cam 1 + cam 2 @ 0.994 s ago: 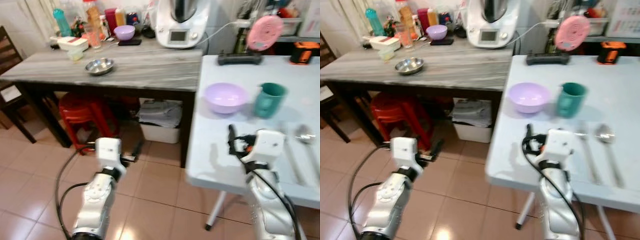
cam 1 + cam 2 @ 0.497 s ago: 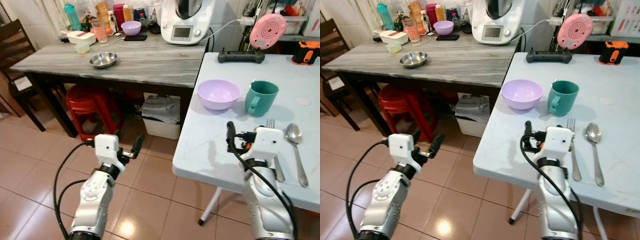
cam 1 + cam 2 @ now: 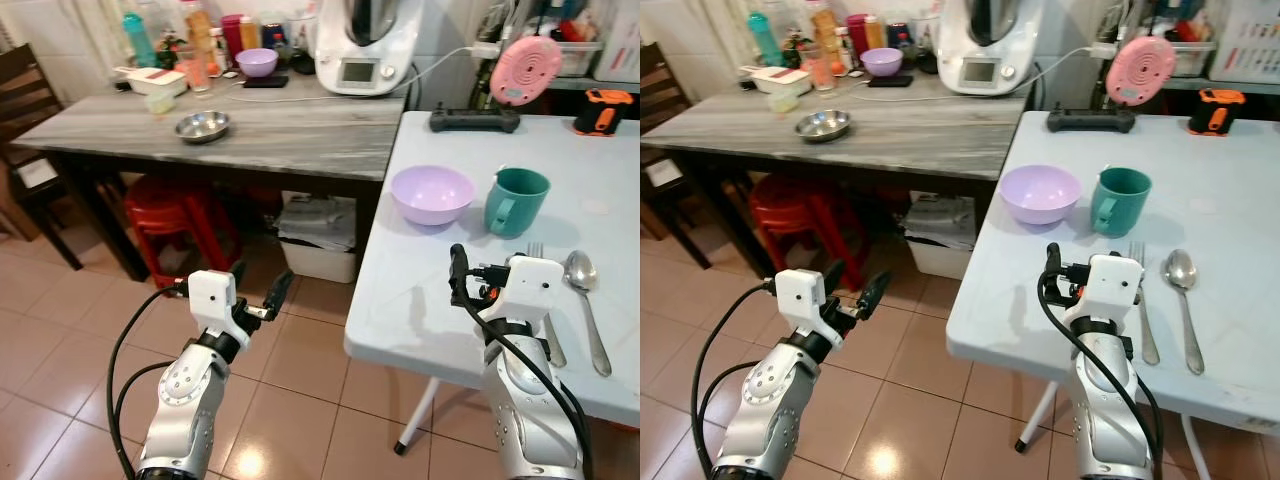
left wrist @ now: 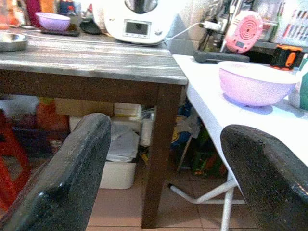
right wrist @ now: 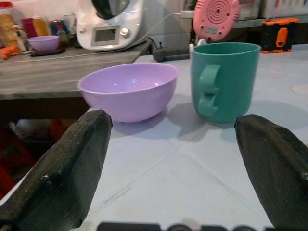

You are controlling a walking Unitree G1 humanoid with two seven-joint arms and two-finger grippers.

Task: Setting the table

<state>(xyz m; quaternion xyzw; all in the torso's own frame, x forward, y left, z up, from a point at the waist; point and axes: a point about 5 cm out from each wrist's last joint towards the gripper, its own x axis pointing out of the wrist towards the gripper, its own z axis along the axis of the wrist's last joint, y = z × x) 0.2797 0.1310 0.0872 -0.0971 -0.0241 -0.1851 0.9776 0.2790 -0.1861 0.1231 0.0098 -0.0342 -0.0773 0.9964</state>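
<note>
The lilac bowl needs to be set on the table, so I should grip it by its rim with my right gripper next.
On the white folding table stand a lilac bowl and a teal mug side by side. A fork and a spoon lie in front of the mug. My right gripper hovers low over the table's near part, open and empty, pointing at the bowl and mug. My left gripper is open and empty too, held over the tiled floor to the left of the white table, a little higher than its top.
A grey wooden table joins on the left, bearing a steel bowl, a kitchen machine, bottles and a small purple bowl. Red stools and a white box sit under it. A dark chair stands far left.
The camera has shifted and the blur has gone. Both grippers keep their places in the picture, open and empty, and the tableware has not moved.
</note>
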